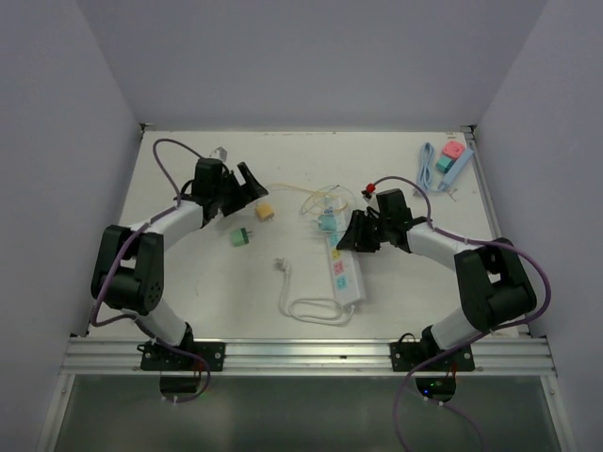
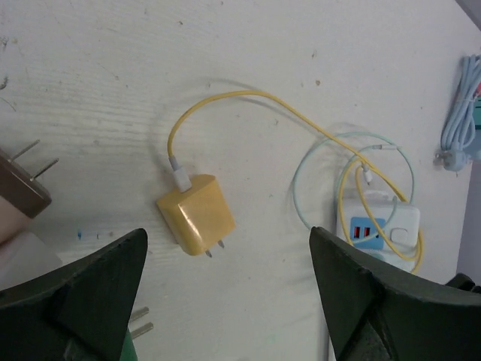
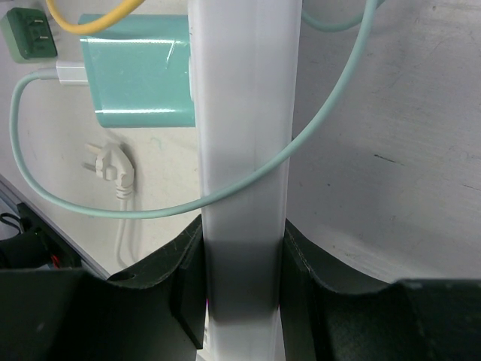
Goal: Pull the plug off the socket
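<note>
Next, the left gripper grabs the teal plug [image 1: 327, 223] across the sides of its body, leaving its cable free, to pull the plug off the socket.
A white power strip [image 1: 345, 274] lies mid-table. A teal plug [image 1: 327, 223] with a teal cable sits in its far end; in the right wrist view the teal plug [image 3: 140, 71] stands against the strip [image 3: 244, 113]. My right gripper [image 1: 359, 234] is shut on the strip, its jaws pressing the socket face and the back [image 3: 242, 289]. A yellow plug [image 1: 265, 213] lies loose on the table, prongs bare [image 2: 197, 214], with its yellow cable looping to the strip. My left gripper [image 1: 247, 193] is open and empty above it [image 2: 229, 301].
A green plug [image 1: 240, 236] lies left of the strip. A brown plug [image 2: 22, 188] lies by my left gripper. The strip's white cord [image 1: 316, 307] coils toward the front edge. A blue cable and pink-teal plugs [image 1: 448, 160] lie at the back right.
</note>
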